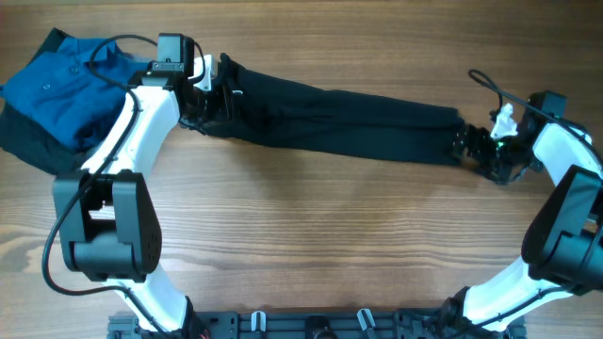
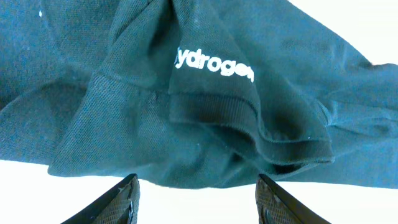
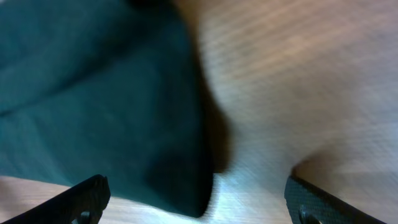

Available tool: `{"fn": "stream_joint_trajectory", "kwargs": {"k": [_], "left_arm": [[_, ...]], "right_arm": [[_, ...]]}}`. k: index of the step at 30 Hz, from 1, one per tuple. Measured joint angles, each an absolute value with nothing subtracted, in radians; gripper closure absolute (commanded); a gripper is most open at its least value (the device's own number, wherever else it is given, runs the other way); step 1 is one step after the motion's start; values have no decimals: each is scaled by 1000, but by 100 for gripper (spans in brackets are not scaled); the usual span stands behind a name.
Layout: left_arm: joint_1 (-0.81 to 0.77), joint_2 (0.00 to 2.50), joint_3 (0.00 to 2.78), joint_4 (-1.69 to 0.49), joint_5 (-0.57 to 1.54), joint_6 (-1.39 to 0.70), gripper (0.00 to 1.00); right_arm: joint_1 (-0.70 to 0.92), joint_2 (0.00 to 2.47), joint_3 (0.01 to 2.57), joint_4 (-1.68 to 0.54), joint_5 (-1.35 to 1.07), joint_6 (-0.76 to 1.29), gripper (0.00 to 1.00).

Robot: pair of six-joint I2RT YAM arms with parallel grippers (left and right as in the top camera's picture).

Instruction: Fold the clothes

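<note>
The black T-shirt needs to be spread for folding, so the robot's right gripper should next grab it by the end of the band (image 1: 450,145) away from the white lettering (image 1: 236,92).
The black T-shirt (image 1: 339,118) lies bunched into a long narrow band across the far half of the table, running from upper left to right. My left gripper (image 1: 213,98) is at its left end. In the left wrist view the jaws (image 2: 199,205) are open, and the cloth (image 2: 186,112), with white lettering, lies just beyond the fingertips. My right gripper (image 1: 469,147) is at the band's right end. In the right wrist view the jaws (image 3: 196,202) are open and the dark cloth end (image 3: 124,112) lies ahead of them, not pinched.
A blue collared shirt (image 1: 66,85) lies crumpled at the far left corner on top of a dark garment (image 1: 26,141). The wooden table (image 1: 320,235) shows bare in front of the band. The arm bases stand along the near edge.
</note>
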State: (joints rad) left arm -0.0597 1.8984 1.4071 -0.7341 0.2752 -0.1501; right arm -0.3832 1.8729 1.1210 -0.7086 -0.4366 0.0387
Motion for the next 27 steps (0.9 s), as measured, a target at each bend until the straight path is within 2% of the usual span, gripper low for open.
{"fn": "stream_joint_trajectory", "kwargs": {"k": [1,2,5,8,11,16,20,24,27], "left_arm": [[-56,1893,1407,-738,275,-143,41],[-52,1884,1407,-739,276,-139,41],[-36,1803,1406,-740,275,-134,41],[-21,1664,1406,-741,272,-131,39],[-1,1523,1406,-741,230,-130,34],[37,1354,1406,-761,176,-124,29],[39,1322,1406,-823,168,-123,28],[39,1323,1406,-830,164,-123,27],[39,1323,1406,-830,162,-121,27]], "right_arm": [[-369,1878,1121,-692,-454,35,30],[-357,1882,1120,-673,-462,40,39],[-290,1913,1121,-600,-491,77,94],[-259,1941,1120,-588,-494,133,96],[-292,1939,1135,-657,-478,157,96],[-462,1860,1254,-854,-359,76,96],[-580,1727,1447,-911,-308,48,96],[-508,1696,1527,-961,-376,43,96],[-335,1696,1527,-974,-411,39,96]]}}
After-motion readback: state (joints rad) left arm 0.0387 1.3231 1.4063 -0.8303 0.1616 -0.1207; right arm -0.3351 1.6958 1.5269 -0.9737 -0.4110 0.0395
